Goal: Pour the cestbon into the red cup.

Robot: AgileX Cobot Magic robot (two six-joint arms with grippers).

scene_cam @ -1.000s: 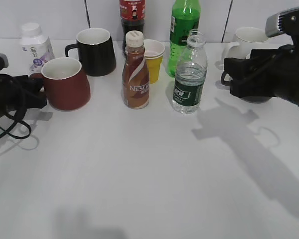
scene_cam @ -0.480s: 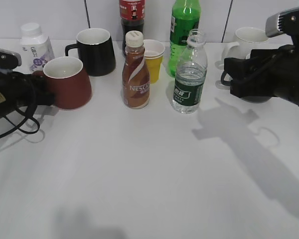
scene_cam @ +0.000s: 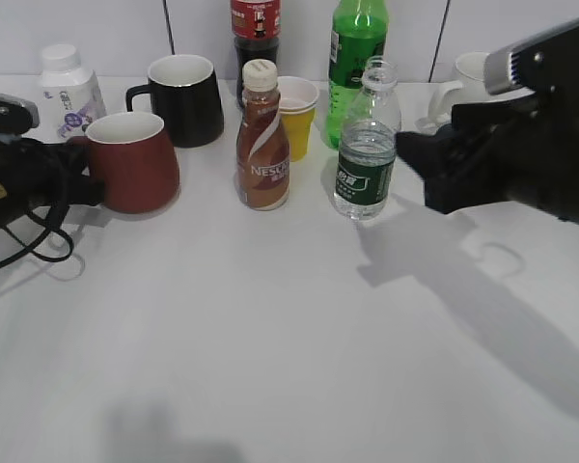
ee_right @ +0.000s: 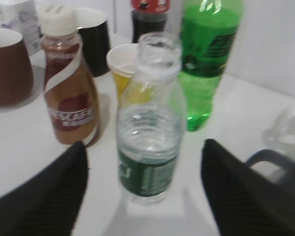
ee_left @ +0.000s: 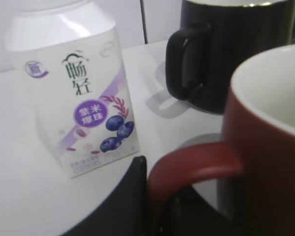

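Observation:
My right gripper will next grab the uncapped cestbon by its labelled body (scene_cam: pixel 363 180) to pour it. This will keep the cestbon's uncapped opening (scene_cam: pixel 379 68) free for the water to run out.
The red cup (scene_cam: pixel 133 164) stands at the left of the table; its handle (ee_left: pixel 187 164) shows at the lower centre of the left wrist view. My left gripper (scene_cam: pixel 80 180) is shut on that handle, with black fingers (ee_left: pixel 132 196) on either side of it. The cestbon (scene_cam: pixel 367 154), uncapped and partly full, stands upright at centre right. My right gripper (scene_cam: pixel 412 159) is open and level with the bottle, just to its right. In the right wrist view the cestbon (ee_right: pixel 150 123) stands ahead, centred between the spread fingers (ee_right: pixel 44 191), apart from them.
A brown Nescafe bottle (scene_cam: pixel 262 145) stands between cup and cestbon. Behind are a black mug (scene_cam: pixel 185 96), a yellow cup (scene_cam: pixel 297 116), a tall green bottle (scene_cam: pixel 355 58), a dark bottle (scene_cam: pixel 256 24) and a white yogurt bottle (scene_cam: pixel 68 87). A white mug (scene_cam: pixel 478 69) stands behind my right arm.
My left gripper has reached the red cup's handle and shut on it; the cup shifted slightly right. My right arm has moved left, close to the cestbon.

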